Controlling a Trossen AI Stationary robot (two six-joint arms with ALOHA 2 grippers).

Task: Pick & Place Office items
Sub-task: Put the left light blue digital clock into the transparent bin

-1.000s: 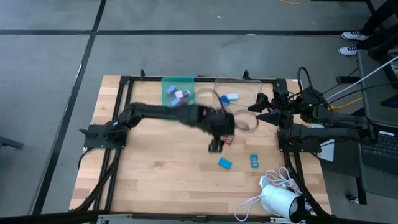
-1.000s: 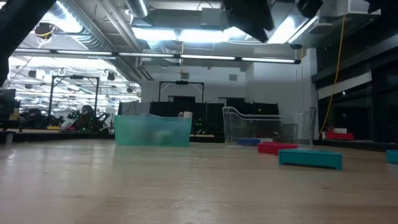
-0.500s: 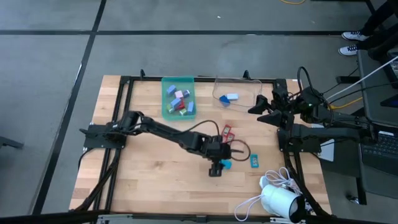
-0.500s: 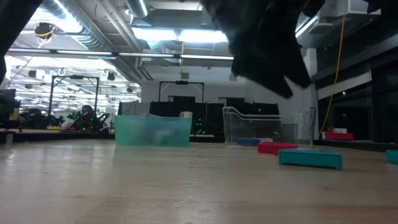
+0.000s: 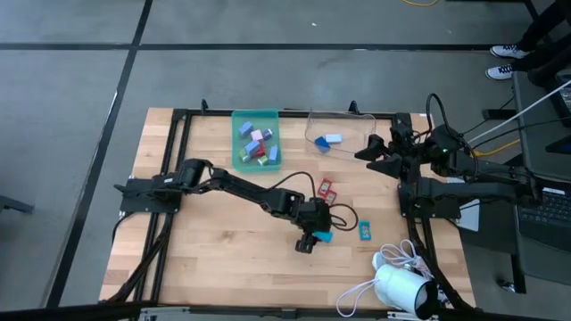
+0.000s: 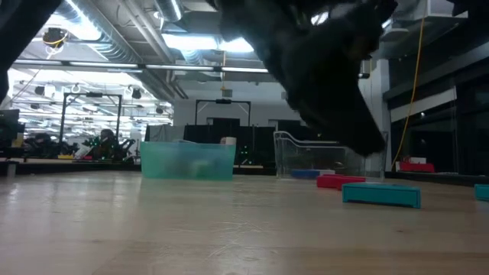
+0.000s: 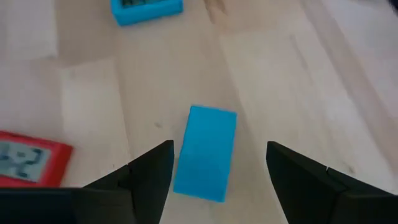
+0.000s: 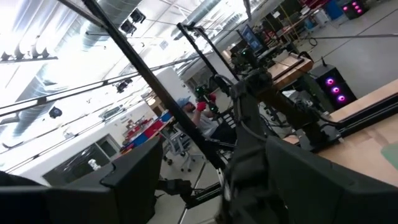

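I will next put the small blue piece (image 5: pixel 325 236) away in the clear bin (image 5: pixel 340 134), so I will grab it by its two long sides with my left gripper.
My left gripper (image 5: pixel 314 239) (image 7: pixel 217 186) is open and hangs low over a small blue piece (image 5: pixel 325 236) (image 7: pixel 205 152) lying flat on the wood. One finger stands on each side of the piece, with a gap to both. A red piece (image 7: pixel 28 158) and a teal piece (image 7: pixel 146 7) lie close by. The teal tray (image 5: pixel 256 140) holds several coloured pieces. The clear bin (image 5: pixel 340 134) holds a blue and white piece (image 5: pixel 328 140). My right gripper (image 5: pixel 376 153) waits open, raised beside the bin's right end.
Two red pieces (image 5: pixel 326 189) lie between the bin and my left gripper, and a teal piece (image 5: pixel 365 230) lies to its right. A white device with cables (image 5: pixel 397 285) sits at the near right corner. Bare wood stretches over the near left.
My left arm swung from beside the bin toward the table's near edge and came down over the blue piece. In the low view its dark bulk drops lower frame by frame. The pieces have stayed in place.
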